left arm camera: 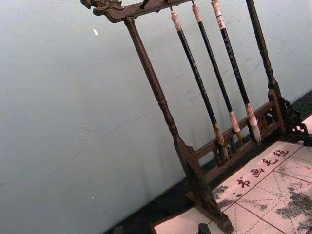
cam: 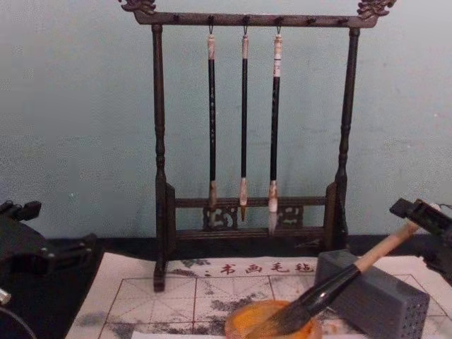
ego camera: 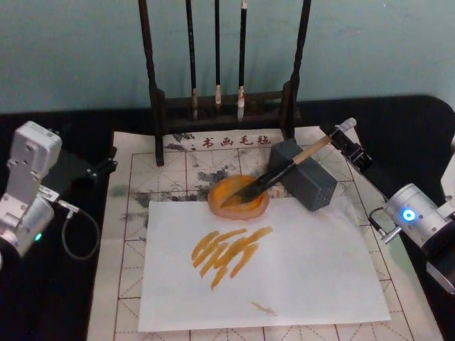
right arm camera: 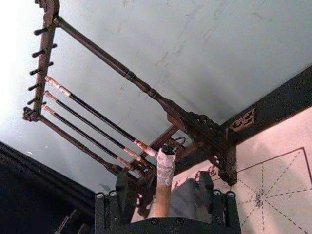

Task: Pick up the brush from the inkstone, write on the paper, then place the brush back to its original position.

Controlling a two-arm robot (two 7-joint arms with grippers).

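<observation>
My right gripper will grab the brush's light-wood handle near the whitish end next, because the dark bristles are resting in the orange inkstone.
The brush lies slanted, its dark bristles in the round orange inkstone and its light-wood handle propped on a grey block. My right gripper is at the handle's whitish end cap, open, one finger on each side with a gap to the wood. From the chest, the brush slopes down from that gripper into the inkstone. The red-grid paper lies beneath; a plain white sheet on it carries orange strokes. My left gripper is parked open at the table's left.
A dark wooden rack with three thin black-handled brushes stands at the back, close behind the inkstone and block. The black tabletop flanks the paper on both sides. A teal wall closes the rear.
</observation>
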